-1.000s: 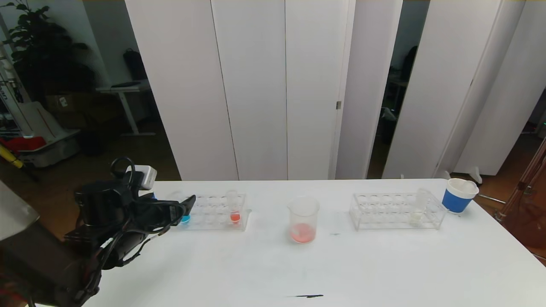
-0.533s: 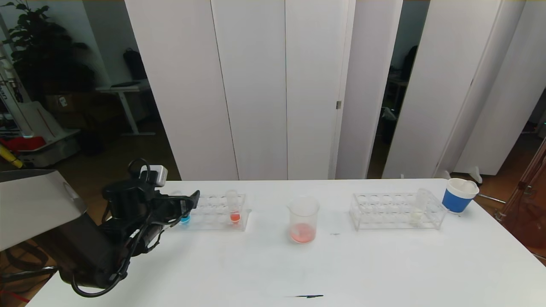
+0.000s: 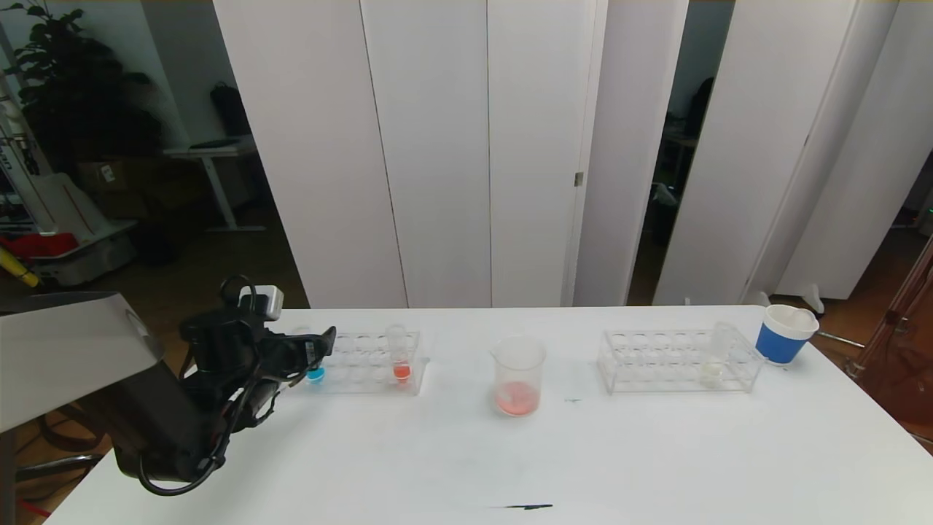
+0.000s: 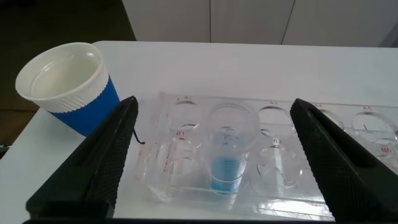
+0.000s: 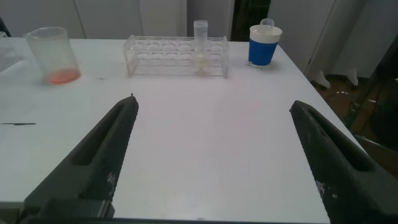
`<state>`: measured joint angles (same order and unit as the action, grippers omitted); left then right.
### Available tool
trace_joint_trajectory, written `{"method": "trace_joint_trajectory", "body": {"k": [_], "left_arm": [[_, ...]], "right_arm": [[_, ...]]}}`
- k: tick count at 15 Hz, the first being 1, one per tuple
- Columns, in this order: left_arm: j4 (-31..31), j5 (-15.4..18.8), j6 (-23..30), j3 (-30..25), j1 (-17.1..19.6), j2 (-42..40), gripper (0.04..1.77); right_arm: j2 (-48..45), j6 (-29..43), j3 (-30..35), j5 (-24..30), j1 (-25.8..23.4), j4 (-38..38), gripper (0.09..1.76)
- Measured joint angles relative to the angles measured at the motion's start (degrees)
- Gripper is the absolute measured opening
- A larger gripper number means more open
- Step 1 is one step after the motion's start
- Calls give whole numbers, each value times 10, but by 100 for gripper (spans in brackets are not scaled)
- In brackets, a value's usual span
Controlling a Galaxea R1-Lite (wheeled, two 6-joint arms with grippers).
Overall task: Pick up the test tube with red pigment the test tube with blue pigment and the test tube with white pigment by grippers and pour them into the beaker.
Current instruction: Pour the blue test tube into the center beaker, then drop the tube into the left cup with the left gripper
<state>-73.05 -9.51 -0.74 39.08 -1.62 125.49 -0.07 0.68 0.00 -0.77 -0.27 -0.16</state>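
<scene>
My left gripper should next grab the test tube by its open rim end [image 4: 230, 132], and then I need to pour the blue pigment into the beaker.
The test tube with blue pigment [image 3: 315, 374] stands at the left end of the left clear rack [image 3: 364, 379]. My left gripper [image 3: 321, 348] is open just in front of it. In the left wrist view the tube [image 4: 229, 158] stands between the spread fingers of the left gripper [image 4: 214, 104], untouched. A tube with red-orange liquid [image 3: 401, 357] stands in the same rack. The beaker [image 3: 518, 375] stands mid-table with red-orange liquid in it. The test tube with white pigment [image 3: 716, 357] stands in the right rack [image 3: 656, 379]. My right gripper [image 5: 212, 106] is open over bare table, out of the head view.
A blue-banded white cup [image 3: 783, 334] stands at the far right of the table. Another such cup [image 4: 68, 84] stands beside the left rack. A thin black mark [image 3: 521, 506] lies near the table's front edge. The right wrist view shows the beaker [image 5: 53, 55] and the white tube [image 5: 200, 40] farther off.
My left arm has moved forward and to the right, bringing its open gripper up to the blue tube at the left rack's end. Nothing else has moved.
</scene>
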Motion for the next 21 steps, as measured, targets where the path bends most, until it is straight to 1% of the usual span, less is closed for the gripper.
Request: {"method": "trace_joint_trajectory", "body": {"k": [5, 6, 7, 8, 9, 10, 11, 12, 14, 21], "left_arm": [[5, 2, 7, 13, 7, 10, 175], [5, 3, 7, 17, 8, 13, 168], [6, 3, 7, 20, 9, 17, 144], [9, 5, 7, 23, 9, 21, 108], [9, 8, 8, 26, 7, 24, 63], [8, 9, 8, 28, 9, 28, 42], [7, 9, 8, 28, 8, 31, 49], [9, 7, 8, 29, 7, 34, 73], [10, 7, 8, 33, 6, 37, 58], [13, 5, 7, 37, 5, 39, 58]], "right_arm": [[0, 0, 0, 0, 0, 0, 175], [0, 0, 0, 0, 0, 0, 175], [0, 0, 0, 0, 0, 0, 175], [0, 0, 0, 0, 0, 0, 175], [0, 0, 0, 0, 0, 0, 175], [0, 0, 0, 0, 0, 0, 175], [0, 0, 0, 0, 0, 0, 175], [0, 0, 0, 0, -1, 0, 175], [0, 0, 0, 0, 0, 0, 175], [0, 0, 0, 0, 0, 0, 175]]}}
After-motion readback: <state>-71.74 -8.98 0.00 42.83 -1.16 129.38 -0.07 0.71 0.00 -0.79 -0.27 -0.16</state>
